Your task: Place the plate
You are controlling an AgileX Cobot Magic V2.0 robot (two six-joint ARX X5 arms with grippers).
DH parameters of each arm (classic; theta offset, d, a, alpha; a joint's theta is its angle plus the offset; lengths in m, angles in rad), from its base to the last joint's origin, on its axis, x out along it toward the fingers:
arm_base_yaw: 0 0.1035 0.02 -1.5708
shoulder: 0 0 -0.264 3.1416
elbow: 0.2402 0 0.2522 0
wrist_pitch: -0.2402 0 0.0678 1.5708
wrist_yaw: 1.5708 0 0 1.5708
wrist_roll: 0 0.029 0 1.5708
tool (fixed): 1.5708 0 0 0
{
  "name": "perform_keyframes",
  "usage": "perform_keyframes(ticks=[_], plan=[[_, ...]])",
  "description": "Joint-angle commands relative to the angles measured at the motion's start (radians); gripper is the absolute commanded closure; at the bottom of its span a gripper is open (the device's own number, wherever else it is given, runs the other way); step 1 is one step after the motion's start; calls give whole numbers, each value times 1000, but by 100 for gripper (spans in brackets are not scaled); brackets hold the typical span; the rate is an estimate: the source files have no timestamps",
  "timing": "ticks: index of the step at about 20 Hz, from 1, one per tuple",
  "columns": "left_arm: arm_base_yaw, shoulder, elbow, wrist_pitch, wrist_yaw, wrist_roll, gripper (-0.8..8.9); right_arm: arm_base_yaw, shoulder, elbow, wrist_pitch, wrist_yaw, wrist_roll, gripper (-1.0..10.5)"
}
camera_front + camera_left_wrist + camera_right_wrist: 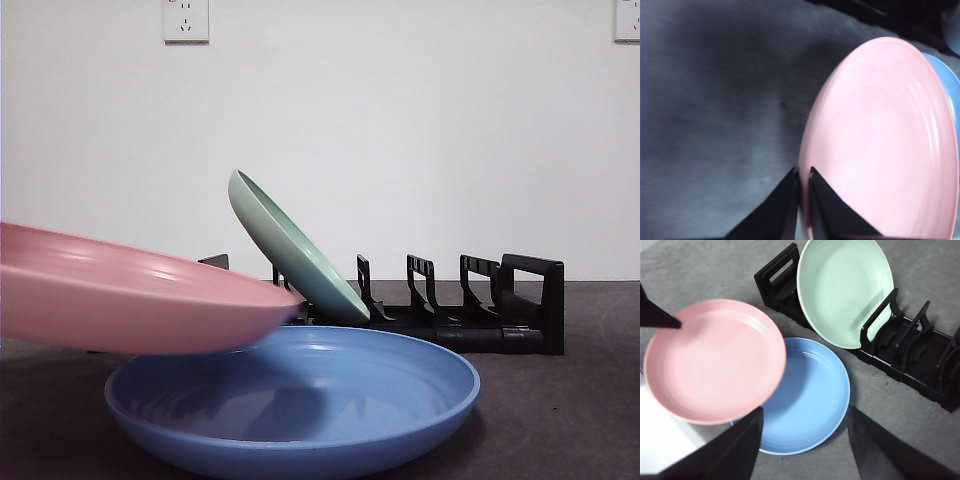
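Note:
My right gripper is going to grab the pale green plate (pixel 290 250) by its rim next, and then it can stack it with the other plates.
My left gripper (pixel 804 175) is shut on the rim of a pink plate (pixel 880 140). The pink plate (pixel 120 300) hangs nearly level at the left, above the table, its far edge over a blue plate (pixel 300 400) that lies flat on the table. A pale green plate (pixel 290 250) leans in the left end of a black slotted rack (pixel 480 310). My right gripper (pixel 805 410) hovers open and empty above the blue plate (pixel 810 395), looking down on the pink plate (pixel 715 360), the green plate (pixel 845 290) and the rack (pixel 910 355).
The rack has several free slots to the right of the green plate. The table is dark grey cloth (pixel 715 100). A white wall with a socket (pixel 186 20) stands behind.

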Motion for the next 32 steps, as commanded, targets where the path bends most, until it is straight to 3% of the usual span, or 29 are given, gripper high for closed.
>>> perform_keyframes(ticks=[1,8,15,18,20,26,32], plan=[[-54,46,5,83,-13,-75,798,10,6,14,10,5,-6,681],[-209,314,5,325,-37,-120,798,10,6,14,10,5,-6,681],[-249,489,6,472,-55,-125,798,10,6,14,10,5,-6,681],[-254,510,6,470,-55,-124,768,10,6,14,10,5,-6,681],[-254,508,6,467,-55,-125,670,10,6,14,10,5,-5,681],[-253,468,27,398,-94,-117,512,10,6,14,10,5,-5,681],[-200,320,164,162,-134,74,501,10,19,15,10,2,22,681]])
